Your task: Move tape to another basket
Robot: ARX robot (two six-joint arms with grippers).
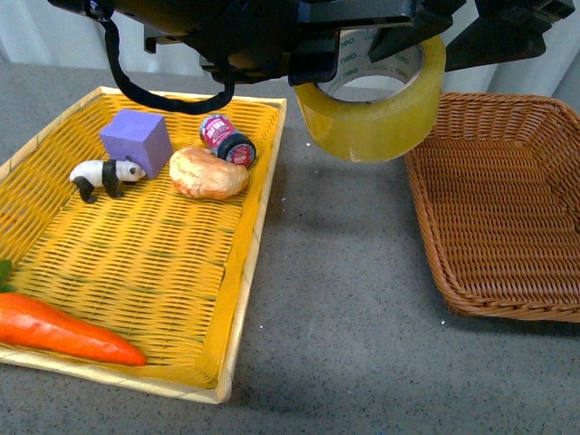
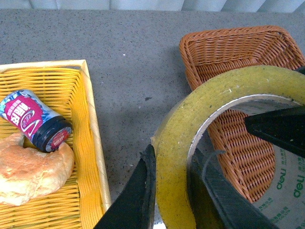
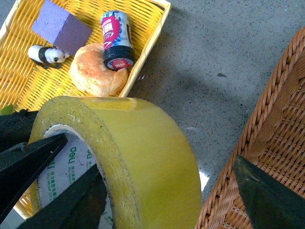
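My right gripper next needs to grip the tape by its yellowish ring side [image 3: 159,157]. Then it can move the tape over to the brown wicker basket [image 3: 281,138].
The tape [image 1: 376,113], a wide yellowish roll with a white core printed in green, hangs in the air over the grey table between the two baskets. My left gripper [image 2: 172,164] is shut on the tape [image 2: 174,138], one finger inside the core and one outside the wall. My right gripper [image 1: 450,43] is open and straddles the roll's opposite side, with one finger in the core and the other out over the basket. It does not squeeze the tape [image 3: 143,152]. The brown wicker basket [image 1: 507,195] lies just right of the roll, nothing visible in it.
The yellow basket [image 1: 237,299] on the left holds a purple cube [image 1: 136,138], a panda figure [image 1: 104,175], a bread bun [image 1: 208,172], a small jar [image 1: 227,138] and a carrot [image 1: 63,333]. Grey tabletop [image 1: 344,299] separates the two baskets.
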